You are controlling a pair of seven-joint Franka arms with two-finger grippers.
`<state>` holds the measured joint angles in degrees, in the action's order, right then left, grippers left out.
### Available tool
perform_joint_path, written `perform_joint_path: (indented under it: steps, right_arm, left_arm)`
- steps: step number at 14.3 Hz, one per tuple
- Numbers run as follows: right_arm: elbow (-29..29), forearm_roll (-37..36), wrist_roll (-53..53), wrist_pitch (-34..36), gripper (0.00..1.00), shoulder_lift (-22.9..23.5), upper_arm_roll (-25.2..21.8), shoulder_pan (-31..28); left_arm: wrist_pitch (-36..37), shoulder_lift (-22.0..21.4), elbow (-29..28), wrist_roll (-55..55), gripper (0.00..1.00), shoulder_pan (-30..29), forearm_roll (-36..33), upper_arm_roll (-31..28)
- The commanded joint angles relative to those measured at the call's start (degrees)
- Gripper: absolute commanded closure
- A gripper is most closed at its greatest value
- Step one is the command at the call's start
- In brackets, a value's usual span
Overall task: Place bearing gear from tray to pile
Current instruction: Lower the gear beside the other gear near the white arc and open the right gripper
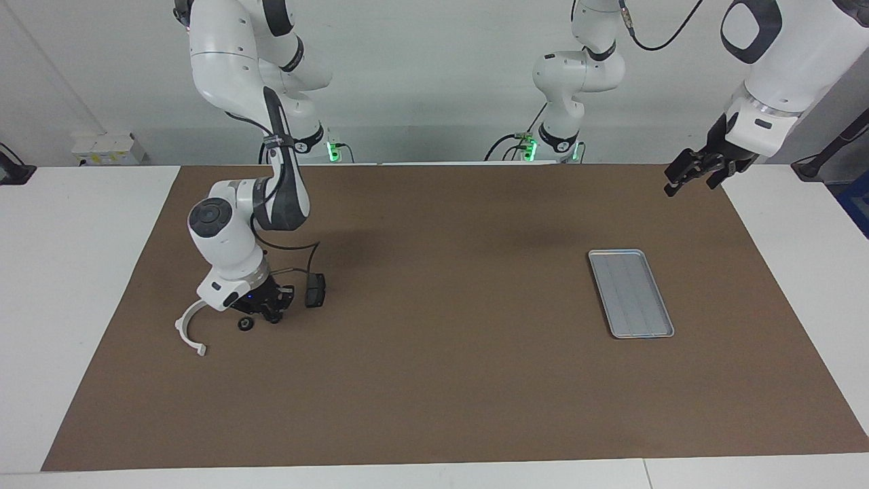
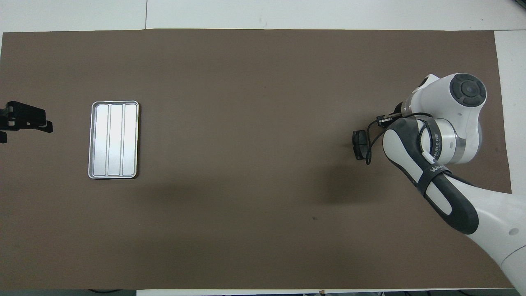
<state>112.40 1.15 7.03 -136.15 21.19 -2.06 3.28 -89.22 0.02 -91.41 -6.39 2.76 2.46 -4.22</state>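
My right gripper's fingers are low over the mat beside the dark brake pad and the gear would rest there, so my right gripper opens next.
The tray [image 1: 630, 292] lies bare toward the left arm's end of the brown mat; it also shows in the overhead view [image 2: 113, 139]. The small dark round bearing gear [image 1: 245, 324] lies on the mat in the pile, between the white half-ring bracket [image 1: 189, 331] and a dark brake pad [image 1: 315, 290], which also shows in the overhead view [image 2: 359, 144]. My right gripper [image 1: 271, 314] is low over the mat right beside the gear. In the overhead view my right arm hides the gear and bracket. My left gripper [image 1: 687, 180] is open and empty, raised at its end of the table.
The brown mat [image 1: 434, 380] covers most of the white table. A black cable loops from the right wrist down toward the brake pad. The left arm waits, its gripper at the edge of the overhead view [image 2: 25, 119].
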Motion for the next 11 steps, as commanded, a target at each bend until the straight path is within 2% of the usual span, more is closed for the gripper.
perform_joint_path:
  steps: [1, 2, 3, 4, 11]
  right_arm:
    - [2.6, 0.8, 1.1, -2.6, 0.65, -0.5, 0.2, -0.2]
    - [2.6, 0.9, 0.5, -2.3, 0.28, -0.7, 0.2, -0.1]
    - [2.4, 0.9, 0.0, -1.5, 0.08, -1.3, 0.3, 0.3]
    - [2.0, 0.9, -0.7, -0.1, 0.00, -2.2, 0.3, 1.0]
    - [-4.5, 0.8, -6.0, 11.1, 0.00, -10.1, 0.2, 2.4]
  left_arm:
    - [-1.6, -2.0, -2.5, 0.2, 0.00, 0.7, -1.1, -0.3]
    - [-1.7, -2.0, -2.5, 0.2, 0.00, 0.7, -1.1, -0.3]
    - [-1.7, -2.0, -2.5, 0.2, 0.00, 0.7, -1.1, -0.2]
    - [-1.7, -2.0, -2.5, 0.3, 0.00, 0.7, -1.1, -0.3]
    - [-2.1, -2.0, -2.5, 0.5, 0.00, 0.5, -1.1, -0.3]
